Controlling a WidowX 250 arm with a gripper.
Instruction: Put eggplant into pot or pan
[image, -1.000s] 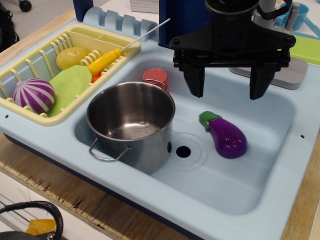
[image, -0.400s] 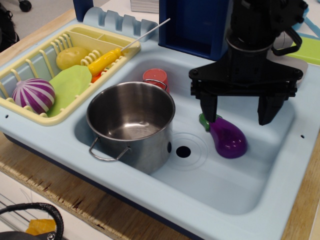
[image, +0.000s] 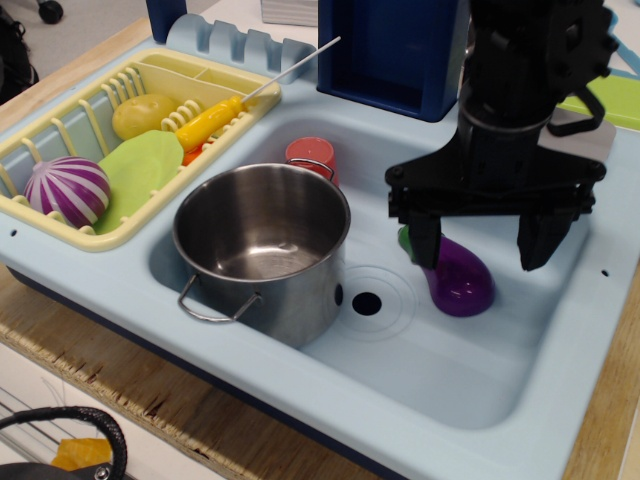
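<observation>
The eggplant has to go into the steel pot (image: 265, 245), so my gripper needs to take hold of it by its glossy purple body (image: 462, 281) next.
The glossy purple eggplant (image: 462, 279) with a green stem cap lies on the floor of the light-blue toy sink (image: 470, 380), right of the drain. My black gripper (image: 482, 250) is open and hangs right over it, one finger by the stem end, the other past its right side. It holds nothing. The shiny steel pot (image: 265, 245) with wire loop handles stands upright and empty at the sink's left side, about a hand's width left of the eggplant.
A small red cup (image: 311, 156) stands behind the pot. The yellow dish rack (image: 60, 215) on the left holds a purple-and-white striped ball (image: 67, 189), a green plate, a yellow round toy and a yellow-handled utensil. A dark blue box (image: 390, 50) stands behind the sink.
My gripper has moved right and down from above the sink's back to just over the eggplant, staying open. The eggplant and pot have not moved.
</observation>
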